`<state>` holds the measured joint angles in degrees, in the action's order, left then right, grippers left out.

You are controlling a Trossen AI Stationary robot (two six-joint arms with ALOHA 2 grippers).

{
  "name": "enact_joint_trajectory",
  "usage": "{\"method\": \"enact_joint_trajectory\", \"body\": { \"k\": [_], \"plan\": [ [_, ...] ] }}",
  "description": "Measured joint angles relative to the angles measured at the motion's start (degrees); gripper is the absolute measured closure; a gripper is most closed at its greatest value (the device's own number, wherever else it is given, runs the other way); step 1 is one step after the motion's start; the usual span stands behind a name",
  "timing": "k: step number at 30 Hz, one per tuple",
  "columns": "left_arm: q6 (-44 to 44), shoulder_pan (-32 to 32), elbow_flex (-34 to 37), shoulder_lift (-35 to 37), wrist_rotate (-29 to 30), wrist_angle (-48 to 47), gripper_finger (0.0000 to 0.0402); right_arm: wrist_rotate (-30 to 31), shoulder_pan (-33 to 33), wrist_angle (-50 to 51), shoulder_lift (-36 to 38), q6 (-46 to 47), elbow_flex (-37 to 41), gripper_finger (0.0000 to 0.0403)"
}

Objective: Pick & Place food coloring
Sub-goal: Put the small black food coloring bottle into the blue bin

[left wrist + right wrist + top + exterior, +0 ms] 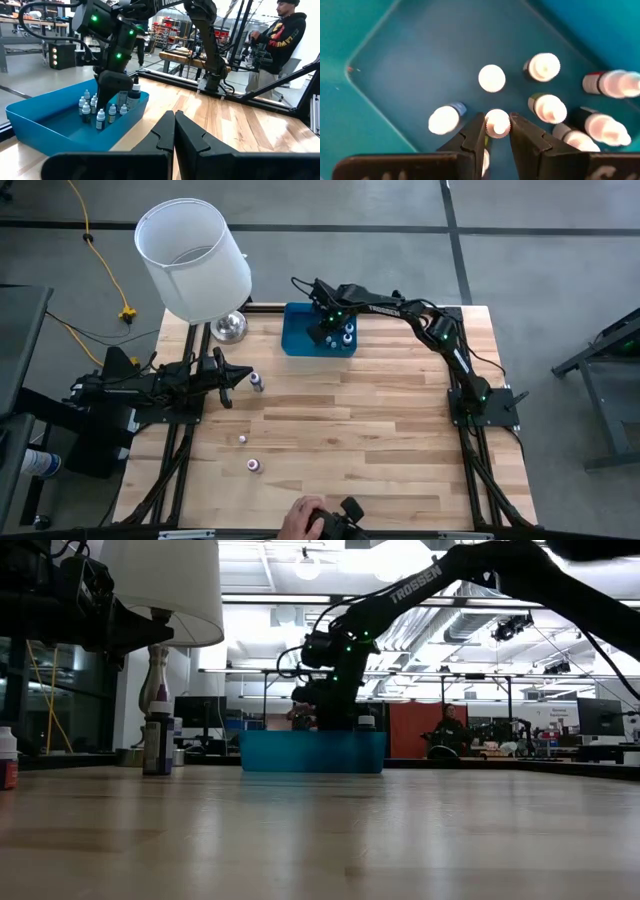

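Observation:
The held white cap is down among the standing caps in the blue tray. My right gripper should open now.
Several food coloring bottles with white caps stand in a blue tray at the table's far side. My right gripper reaches down into the tray and is shut on one bottle. Three more bottles stand loose on the wood: a dark one, a tiny one and a reddish one. My left gripper waits shut and level at the table's left side, holding nothing. My right gripper pinches the white cap of one bottle between its two fingers. It comes from above, slanting steeply down into the tray. The bottle stays upright among the others; whether its base rests on the tray floor I cannot tell.
A lamp with a white shade and a shiny metal base stands at the far left, beside the tray. A person's hand rests at the near edge. Another person stands beyond the table. The table's middle is bare wood.

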<state>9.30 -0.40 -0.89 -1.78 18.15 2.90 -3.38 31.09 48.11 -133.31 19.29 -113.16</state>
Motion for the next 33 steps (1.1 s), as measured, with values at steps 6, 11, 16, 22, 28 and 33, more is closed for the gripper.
{"method": "enact_joint_trajectory", "body": {
  "k": [6, 11, 16, 22, 28, 33],
  "plan": [
    [0.00, 0.00, -0.01, -0.02, -0.04, -0.01, 0.0401, -0.61, 0.00, -0.72, -1.05, 0.00, -0.02, 0.0332],
    [0.00, 0.01, 0.00, 0.00, -0.07, -0.01, 0.0401, -1.01, 0.00, -1.67, -1.05, -0.02, -0.02, 0.0331],
    [0.00, 0.00, 0.00, -0.02, -0.07, -0.02, 0.0401, -1.57, 0.00, -2.27, -1.05, -0.22, -0.02, 0.0331],
    [0.00, 0.00, 0.00, -0.02, -0.07, 0.00, 0.0401, -1.56, 0.01, -1.94, -1.05, -1.76, -0.02, 0.0331],
    [0.00, 0.01, -0.01, -0.02, -0.07, -0.01, 0.0401, -1.17, 0.04, -0.99, -1.05, -2.84, -0.02, 0.0316],
    [0.00, 0.01, 0.00, 0.00, -0.07, 0.00, 0.0401, -0.15, 0.04, -1.02, -1.05, -2.86, -0.02, 0.0268]
  ]
}}
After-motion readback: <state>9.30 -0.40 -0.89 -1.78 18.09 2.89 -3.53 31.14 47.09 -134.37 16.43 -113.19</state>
